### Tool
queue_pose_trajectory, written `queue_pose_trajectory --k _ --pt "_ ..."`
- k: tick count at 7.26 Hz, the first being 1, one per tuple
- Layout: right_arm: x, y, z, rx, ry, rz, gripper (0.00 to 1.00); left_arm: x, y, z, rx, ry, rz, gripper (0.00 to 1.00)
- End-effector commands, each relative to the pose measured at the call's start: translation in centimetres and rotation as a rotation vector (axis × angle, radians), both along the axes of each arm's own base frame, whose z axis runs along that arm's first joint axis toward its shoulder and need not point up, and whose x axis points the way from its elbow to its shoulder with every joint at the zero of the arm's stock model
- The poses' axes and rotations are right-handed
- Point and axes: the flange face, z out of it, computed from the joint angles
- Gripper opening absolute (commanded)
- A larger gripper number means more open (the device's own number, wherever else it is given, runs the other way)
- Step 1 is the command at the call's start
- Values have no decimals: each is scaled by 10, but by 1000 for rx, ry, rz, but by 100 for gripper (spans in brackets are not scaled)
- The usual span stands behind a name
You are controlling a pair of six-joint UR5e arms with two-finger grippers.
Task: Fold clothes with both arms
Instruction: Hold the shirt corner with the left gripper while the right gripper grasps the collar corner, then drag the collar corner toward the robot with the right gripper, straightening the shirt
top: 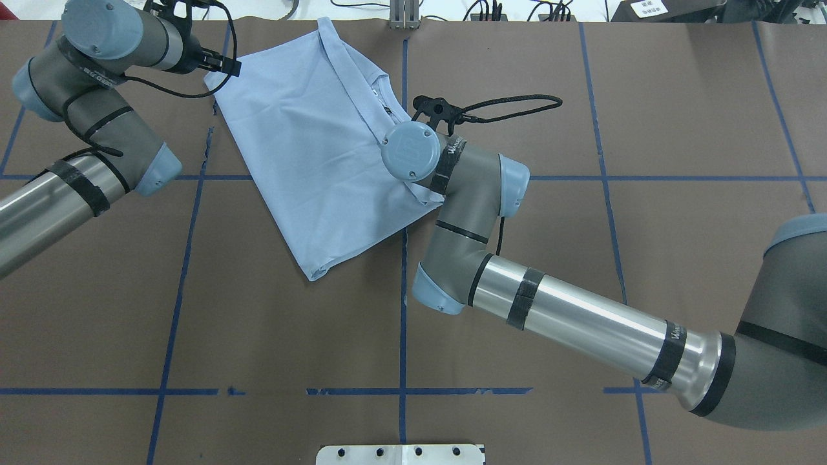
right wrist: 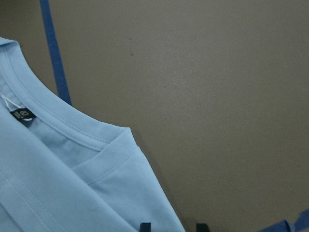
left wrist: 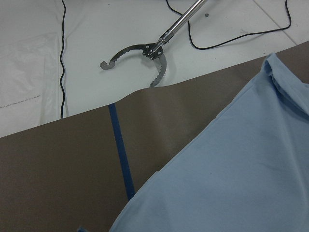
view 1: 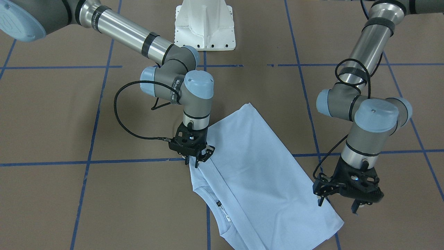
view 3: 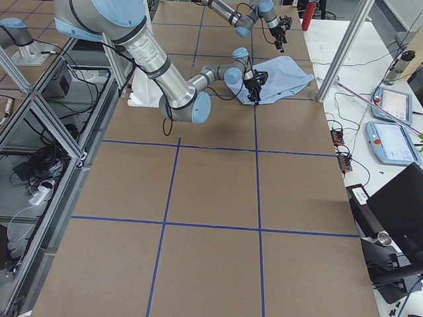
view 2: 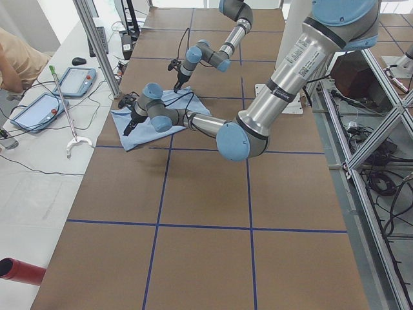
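I should straighten the folded shirt for the next fold, my right gripper grabbing its shoulder (right wrist: 161, 208) beside the collar.
The light blue T-shirt (view 1: 256, 173) lies folded lengthwise and slanted on the brown table, at the far edge in the overhead view (top: 310, 148). Its ribbed collar with the dark label (view 1: 218, 203) faces up; the chest print is hidden. My right gripper (view 1: 199, 157) is low at the shirt's long edge, next to the collar. In the right wrist view its two fingertips (right wrist: 145, 226) stand partly apart at the fabric's edge (right wrist: 120, 193), and they are closing. My left gripper (view 1: 338, 205) is open and empty, just above the shirt's corner at the other long edge (left wrist: 231, 169).
The white pedestal base (view 1: 204, 27) stands at the robot's side of the table. Blue tape lines (top: 402, 310) cross the brown table top. A metal grabber tool (left wrist: 154, 53) lies on the white bench just past the table's far edge. Tablets (view 2: 39, 106) lie there too.
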Motion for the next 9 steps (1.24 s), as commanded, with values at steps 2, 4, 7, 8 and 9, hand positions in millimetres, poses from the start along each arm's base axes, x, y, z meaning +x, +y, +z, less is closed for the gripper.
queue_pose_trajectory --k 2,4,7,8,9 --pt "-1 2 -1 1 -1 -1 9 1 1 1 -2 0 2 100" --pt "-1 2 -2 2 -3 -1 0 0 4 5 -8 3 0 100" --pt "40 27 9 28 -55 -3 0 5 8 0 -5 19 0 100" --pt "55 57 24 32 -66 -14 0 7 9 0 -5 19 3 100" --pt "62 95 31 75 -70 -20 0 8 10 0 -5 19 5 100"
